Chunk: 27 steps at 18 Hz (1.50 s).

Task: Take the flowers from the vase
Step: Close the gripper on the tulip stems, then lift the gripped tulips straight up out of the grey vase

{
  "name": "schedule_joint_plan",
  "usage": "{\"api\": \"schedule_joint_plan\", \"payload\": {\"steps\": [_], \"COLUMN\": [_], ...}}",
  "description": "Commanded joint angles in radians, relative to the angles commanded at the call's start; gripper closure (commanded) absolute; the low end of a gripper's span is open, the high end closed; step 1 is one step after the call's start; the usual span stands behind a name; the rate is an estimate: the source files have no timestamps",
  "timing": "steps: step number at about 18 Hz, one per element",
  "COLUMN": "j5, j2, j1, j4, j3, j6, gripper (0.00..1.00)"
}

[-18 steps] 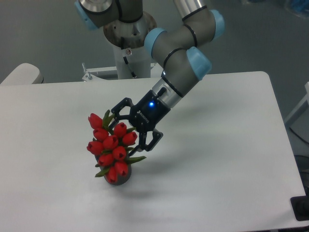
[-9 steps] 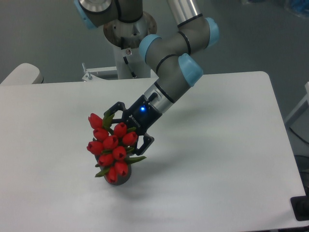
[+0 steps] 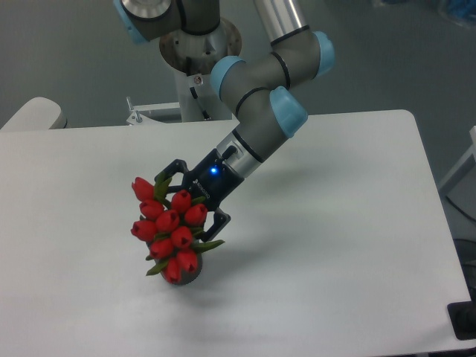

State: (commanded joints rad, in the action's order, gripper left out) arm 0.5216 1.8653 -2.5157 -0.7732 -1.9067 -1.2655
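Observation:
The flowers (image 3: pixel 165 229) should next be grabbed by my gripper at their stems beneath the red buds, so that it can lift them from the dark grey vase (image 3: pixel 187 274).
The flowers (image 3: pixel 165 229), a tight bunch of red tulip buds with green leaves, stand leaning in the vase (image 3: pixel 191 277) at the table's front left. Only a sliver of the dark grey vase shows beneath the buds. My gripper (image 3: pixel 190 198) comes in from the upper right and is open, its two black fingers (image 3: pixel 216 222) straddling the upper right side of the bunch. One finger lies behind the top buds, the other beside the right-hand buds. Whether the fingers touch the buds I cannot tell.
The white table (image 3: pixel 335 223) stretches right and forward of the vase. The arm's base column (image 3: pixel 197 67) stands at the table's back edge. A pale rounded object (image 3: pixel 33 113) sits off the back left corner.
The gripper has moved left and down onto the bunch, its fingers now around the upper buds. The bunch has shifted slightly to the left.

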Motion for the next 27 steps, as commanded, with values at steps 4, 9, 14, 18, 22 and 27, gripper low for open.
{"api": "schedule_joint_plan", "payload": {"steps": [4, 9, 14, 18, 22, 27], "j5": [0.000, -0.002, -0.002, -0.002, -0.003, -0.026], "j2": [0.000, -0.002, -0.006, -0.008, -0.011, -0.057], "j1": [-0.003, -0.009, -0.011, -0.018, -0.029, -0.034], "j4": [0.006, 0.006, 0.006, 0.006, 0.005, 0.005], "j3": [0.000, 0.000, 0.000, 0.002, 0.009, 0.024], "j6": [-0.008, -0.008, -0.008, -0.008, 0.006, 0.096], "gripper": [0.42, 0.57, 0.64, 0.65, 0.65, 0.65]}}
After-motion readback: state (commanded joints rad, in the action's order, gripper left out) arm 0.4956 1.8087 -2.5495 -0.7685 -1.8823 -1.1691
